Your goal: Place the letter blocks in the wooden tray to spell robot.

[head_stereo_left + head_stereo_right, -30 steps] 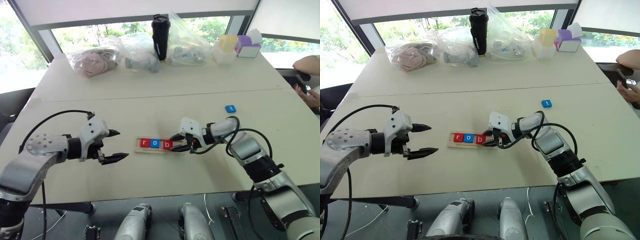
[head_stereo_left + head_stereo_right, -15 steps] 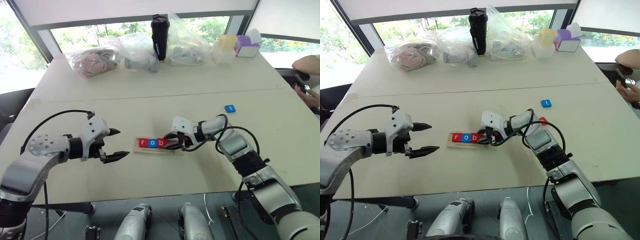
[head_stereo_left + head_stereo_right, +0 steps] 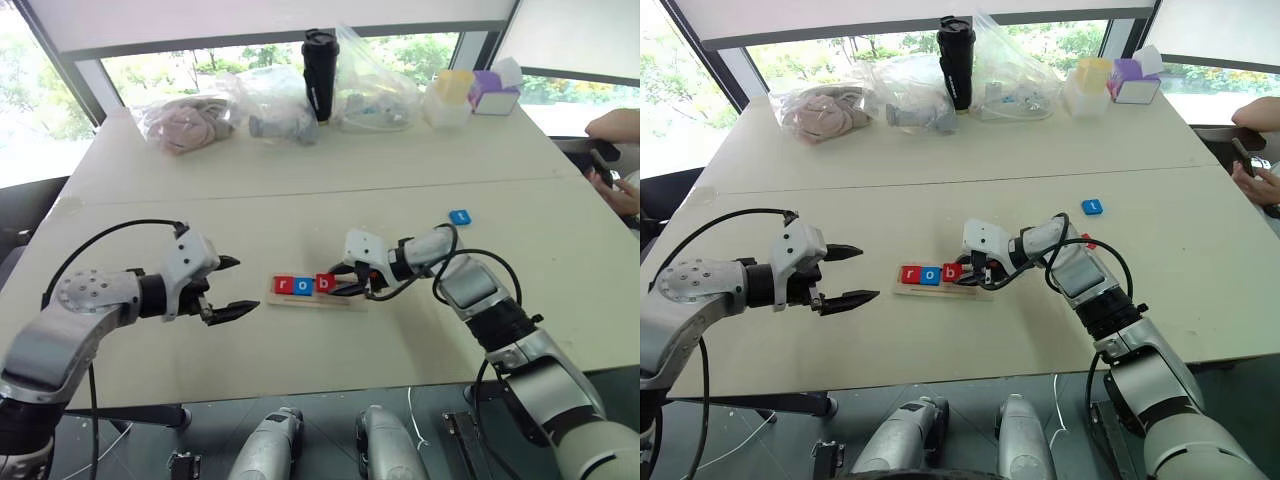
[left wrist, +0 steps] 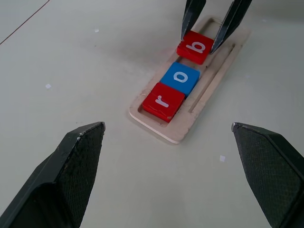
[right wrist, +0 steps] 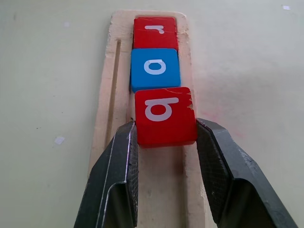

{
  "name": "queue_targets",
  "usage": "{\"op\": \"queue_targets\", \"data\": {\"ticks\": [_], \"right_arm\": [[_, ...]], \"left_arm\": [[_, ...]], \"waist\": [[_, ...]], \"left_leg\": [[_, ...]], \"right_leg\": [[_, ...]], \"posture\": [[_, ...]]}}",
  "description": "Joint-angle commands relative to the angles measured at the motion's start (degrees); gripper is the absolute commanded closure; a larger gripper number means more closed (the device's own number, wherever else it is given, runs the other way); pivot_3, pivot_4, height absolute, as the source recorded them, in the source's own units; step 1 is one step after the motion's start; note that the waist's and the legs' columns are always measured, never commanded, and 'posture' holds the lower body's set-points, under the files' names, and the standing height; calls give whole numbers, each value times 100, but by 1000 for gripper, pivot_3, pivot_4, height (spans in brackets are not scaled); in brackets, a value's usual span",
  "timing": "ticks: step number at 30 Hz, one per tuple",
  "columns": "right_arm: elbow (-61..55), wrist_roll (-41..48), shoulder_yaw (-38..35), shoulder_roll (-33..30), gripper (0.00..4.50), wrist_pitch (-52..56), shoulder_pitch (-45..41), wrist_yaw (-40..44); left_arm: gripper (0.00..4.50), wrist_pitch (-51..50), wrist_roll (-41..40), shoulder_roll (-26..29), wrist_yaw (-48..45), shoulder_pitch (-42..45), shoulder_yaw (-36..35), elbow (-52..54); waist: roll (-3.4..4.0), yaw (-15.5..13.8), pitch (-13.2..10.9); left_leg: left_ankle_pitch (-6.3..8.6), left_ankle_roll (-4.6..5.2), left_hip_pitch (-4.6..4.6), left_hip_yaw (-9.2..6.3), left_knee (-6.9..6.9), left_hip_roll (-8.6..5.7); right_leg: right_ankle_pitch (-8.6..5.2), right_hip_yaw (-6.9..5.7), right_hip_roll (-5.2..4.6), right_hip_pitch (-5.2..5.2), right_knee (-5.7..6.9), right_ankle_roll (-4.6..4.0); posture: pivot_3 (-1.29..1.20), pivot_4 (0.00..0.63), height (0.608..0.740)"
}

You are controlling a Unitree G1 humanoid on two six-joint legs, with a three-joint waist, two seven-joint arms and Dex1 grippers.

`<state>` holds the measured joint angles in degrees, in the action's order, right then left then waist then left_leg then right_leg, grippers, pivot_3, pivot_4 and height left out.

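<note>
The red b block [image 5: 165, 118] is held just above its place in the wooden tray beside the blue o block, so it is almost time to open my right gripper.
The wooden tray [image 3: 312, 302] lies mid-table. In it, from its left end, sit a red r block [image 4: 163, 101] and a blue o block [image 4: 180, 78], and a red b block [image 5: 165, 115] is held just above its place beside the o block. My right gripper [image 3: 343, 286] reaches in from the right and is shut on the b block, one finger on each side of it, low over the tray. My left gripper [image 3: 246, 286] hovers open and empty just left of the tray's end. A blue t block [image 3: 460, 216] lies on the table farther back to the right.
Along the table's far edge stand plastic bags [image 3: 185, 120], a black tumbler [image 3: 320, 72], a yellow-lidded container [image 3: 452, 95] and a purple tissue box [image 3: 496, 92]. A person's hand [image 3: 620, 192] shows at the right edge. Bare table surrounds the tray.
The right arm's elbow has swung in toward the tray while its gripper stays shut on the b block beside the o. The left gripper has kept still.
</note>
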<state>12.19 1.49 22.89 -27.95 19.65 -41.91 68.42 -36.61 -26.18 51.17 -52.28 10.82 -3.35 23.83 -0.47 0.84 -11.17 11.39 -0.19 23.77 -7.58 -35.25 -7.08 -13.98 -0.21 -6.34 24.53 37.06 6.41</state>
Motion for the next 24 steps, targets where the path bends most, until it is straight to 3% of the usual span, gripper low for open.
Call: {"op": "queue_targets", "data": {"ticks": [1, 10, 15, 17, 24], "right_arm": [[-388, 85, -142, -28, 3336, 224, 22, -63], [-575, 52, -89, 10, 3336, 442, 126, -188], [-581, 66, -49, 43, 831, 458, 142, -173], [-587, 67, -44, 50, 86, 451, 148, -172], [-770, 205, -317, -63, 86, 591, 120, -235]], "left_arm": [[0, 138, 68, -14, 10, 36, -5, 74], [0, 184, 111, -40, -7, 69, 17, 17], [0, 195, 129, -60, -1, 96, 31, -23], [0, 194, 141, -71, -2, 106, 36, -34], [0, 253, 206, -132, -16, 134, 71, -134]], "waist": [[0, -1, 0], [0, -5, 0], [0, -4, 0], [0, -4, 0], [0, -6, 0]], "left_leg": [[0, 0, 0, 0, 0, 0], [0, 0, 0, 0, 0, 0], [0, 0, 0, 0, 0, 0], [0, 0, 0, 0, 0, 0], [0, 0, 0, 0, 0, 0]], "right_leg": [[0, 0, 0, 0, 0, 0], [0, 0, -1, 0, 0, 0], [0, 0, -1, 0, 0, 0], [0, 0, -1, 0, 0, 0], [0, 0, -1, 0, 0, 0]], "posture": [[0, 150, 740], [0, 150, 740], [0, 150, 740], [0, 150, 740], [0, 150, 740]]}}
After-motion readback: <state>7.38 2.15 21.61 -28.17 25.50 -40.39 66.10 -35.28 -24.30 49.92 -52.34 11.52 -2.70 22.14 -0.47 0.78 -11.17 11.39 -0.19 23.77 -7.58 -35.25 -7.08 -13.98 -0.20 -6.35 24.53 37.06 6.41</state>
